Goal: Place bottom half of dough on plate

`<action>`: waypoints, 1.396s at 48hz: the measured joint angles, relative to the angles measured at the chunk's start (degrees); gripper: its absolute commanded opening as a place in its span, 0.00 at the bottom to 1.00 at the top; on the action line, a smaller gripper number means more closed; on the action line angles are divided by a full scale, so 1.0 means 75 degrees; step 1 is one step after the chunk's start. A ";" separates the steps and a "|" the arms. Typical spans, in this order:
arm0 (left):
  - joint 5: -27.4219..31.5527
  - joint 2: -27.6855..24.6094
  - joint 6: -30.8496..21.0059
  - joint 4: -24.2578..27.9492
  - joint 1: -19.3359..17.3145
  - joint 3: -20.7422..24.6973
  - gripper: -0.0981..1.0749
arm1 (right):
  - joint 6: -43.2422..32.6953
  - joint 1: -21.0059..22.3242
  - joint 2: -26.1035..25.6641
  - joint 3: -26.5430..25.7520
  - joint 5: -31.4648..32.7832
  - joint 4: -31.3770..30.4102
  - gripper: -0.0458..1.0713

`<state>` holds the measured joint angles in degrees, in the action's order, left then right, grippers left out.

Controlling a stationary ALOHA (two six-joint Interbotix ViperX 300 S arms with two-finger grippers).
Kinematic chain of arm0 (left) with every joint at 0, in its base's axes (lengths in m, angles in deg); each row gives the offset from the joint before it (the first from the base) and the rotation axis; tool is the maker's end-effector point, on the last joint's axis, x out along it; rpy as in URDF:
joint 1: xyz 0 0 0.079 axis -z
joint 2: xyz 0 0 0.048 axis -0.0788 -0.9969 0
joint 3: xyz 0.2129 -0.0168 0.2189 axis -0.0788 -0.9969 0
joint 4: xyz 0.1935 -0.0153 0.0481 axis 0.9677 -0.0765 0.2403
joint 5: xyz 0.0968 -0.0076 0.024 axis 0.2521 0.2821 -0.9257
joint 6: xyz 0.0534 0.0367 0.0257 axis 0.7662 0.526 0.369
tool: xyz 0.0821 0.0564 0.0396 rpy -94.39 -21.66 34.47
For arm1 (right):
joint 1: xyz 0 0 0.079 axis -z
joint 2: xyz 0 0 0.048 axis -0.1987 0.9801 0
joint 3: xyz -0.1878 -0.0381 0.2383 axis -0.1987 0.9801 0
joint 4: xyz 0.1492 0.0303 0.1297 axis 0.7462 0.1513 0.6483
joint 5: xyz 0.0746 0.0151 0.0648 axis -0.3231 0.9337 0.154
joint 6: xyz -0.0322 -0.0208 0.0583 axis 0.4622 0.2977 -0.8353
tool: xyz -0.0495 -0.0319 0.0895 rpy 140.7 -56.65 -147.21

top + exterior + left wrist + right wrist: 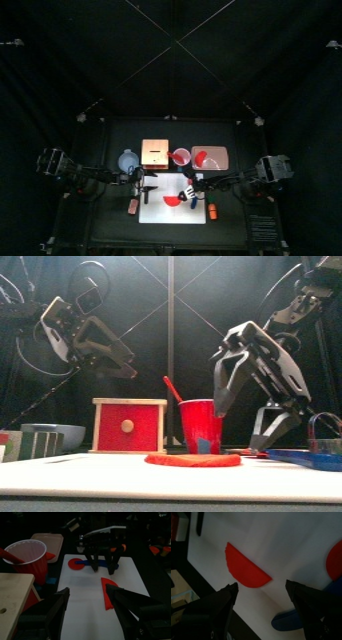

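Observation:
My right gripper will next place the bottom half of dough (246, 566) on the plate, so it should grab the dough by the end (264, 580) nearest that gripper.
The bottom half of dough (246, 566), a flat red half-disc, lies on the white board (284, 542). It also shows in the left wrist view (112, 592), the front view (194, 459) and the top view (174, 200). My right gripper (261, 587) is open and empty, and hovers just above the board beside the dough's rounded edge (274, 424). My left gripper (88, 601) is open and empty, and is held back at the board's left end. The pale pinkish plate (48, 539) stands beyond the board (217, 157).
A cutter with a round red wheel and a blue handle lies on the board. A red cup (27, 554) with a red stick, a tan block (13, 597) and a grey bowl (47, 436) stand to the left.

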<state>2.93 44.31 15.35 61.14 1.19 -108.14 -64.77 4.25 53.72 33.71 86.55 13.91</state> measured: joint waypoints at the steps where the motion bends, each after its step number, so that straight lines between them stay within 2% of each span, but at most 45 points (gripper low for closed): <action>1: 0.0000 0.0000 -0.0012 0.0000 0.0000 0.0000 0.88 | 0.0000 -0.0023 0.0059 -0.0059 -0.0012 0.0000 0.97; 20: 0.0000 0.0000 -0.0012 0.0000 0.0035 0.0000 0.88 | 0.0023 -0.0258 0.0574 -0.0621 -0.0094 0.0082 0.97; 35: 0.0000 0.0000 -0.0012 -0.0012 0.0035 0.0000 0.88 | 0.0023 -0.0305 0.0738 -0.0727 -0.0082 0.0082 0.94; 67: 0.0000 0.0000 -0.0012 0.0000 0.0082 0.0000 0.88 | 0.0012 -0.0293 0.1230 -0.0937 0.0129 -0.0152 0.60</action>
<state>2.93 44.31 15.26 61.14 1.81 -108.14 -64.69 2.06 62.95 26.68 87.52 12.76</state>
